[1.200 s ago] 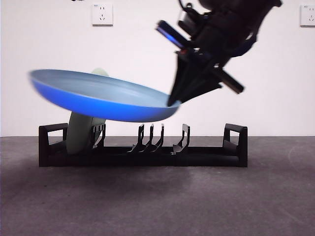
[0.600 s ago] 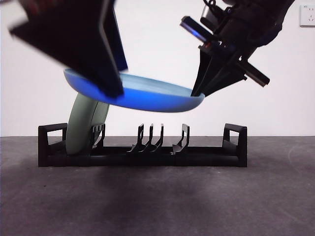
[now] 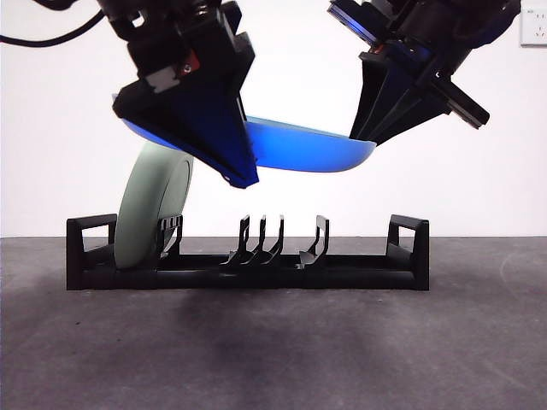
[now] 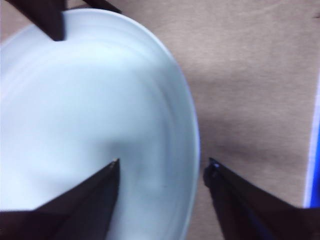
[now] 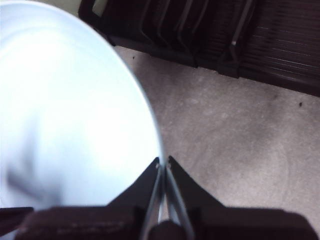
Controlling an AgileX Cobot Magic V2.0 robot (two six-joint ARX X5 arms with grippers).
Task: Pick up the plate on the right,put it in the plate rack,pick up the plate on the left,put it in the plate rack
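My left gripper pinches the blue plate by its thin free rim next, since the plate's broad side spreads far wider than the open fingers.
A blue plate hangs nearly level above the plate rack. My right gripper is shut on its right rim, seen in the right wrist view with the jaws pinched on the edge of the plate. My left gripper is at the plate's near side, open. In the left wrist view its jaws straddle the rim of the plate, one over the plate's face and one outside it. A pale green plate stands on edge in the rack's left end.
The rack's divider prongs in the middle and right are unfilled, also seen in the right wrist view. The dark grey table stretches in front. A white wall with a socket stands behind.
My left gripper has swung in from the upper left and now stands at the blue plate's near rim. The plate has risen a little and shifted right with the right gripper.
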